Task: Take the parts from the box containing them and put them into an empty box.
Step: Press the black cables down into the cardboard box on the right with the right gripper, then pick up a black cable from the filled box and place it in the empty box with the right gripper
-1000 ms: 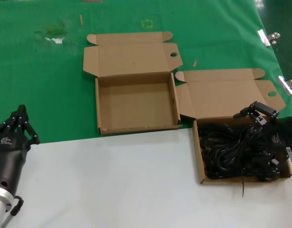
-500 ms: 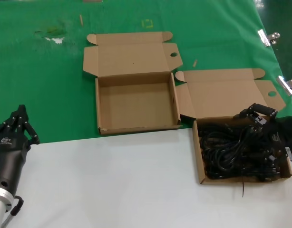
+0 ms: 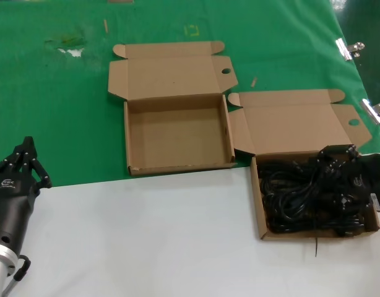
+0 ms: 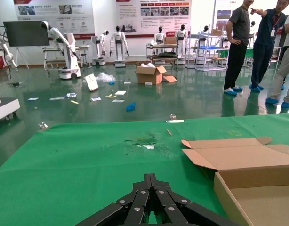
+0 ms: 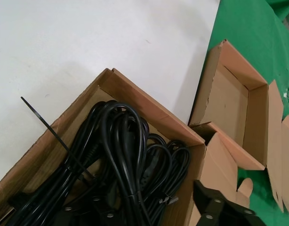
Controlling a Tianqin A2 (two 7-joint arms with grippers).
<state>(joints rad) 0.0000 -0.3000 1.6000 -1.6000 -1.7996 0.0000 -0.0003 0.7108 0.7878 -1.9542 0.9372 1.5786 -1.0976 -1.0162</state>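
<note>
My right gripper grips the looped cord by its tied middle [image 5: 132, 194] next, where the cord's parts bunch narrow, since the cord's loops spread wide at their end.
The black power cords [image 3: 301, 195] lie in a tangled heap in the box containing them [image 3: 259, 204], at the right on the white table edge. My right gripper [image 3: 340, 166] is open and low inside that box, at its far right, with its jaws straddling the cords [image 5: 125, 141]; one finger [image 5: 219, 207] stands by the box wall [image 5: 149, 108]. The empty box [image 3: 177, 166] lies open to the left on the green cloth, with a round hole [image 3: 226, 71] in its lid. My left gripper [image 3: 26, 162] is shut and parked at the near left.
A black cable tie [image 3: 315, 247] sticks out over the front wall of the cord box. Two metal clips [image 3: 348, 48] sit at the cloth's right edge. A torn patch [image 3: 69, 48] marks the cloth at the far left. The empty box's corner [image 4: 238, 188] shows beside the left gripper [image 4: 151, 181].
My right gripper has dropped lower into the cord box, down onto the cords. The left arm has not moved.
</note>
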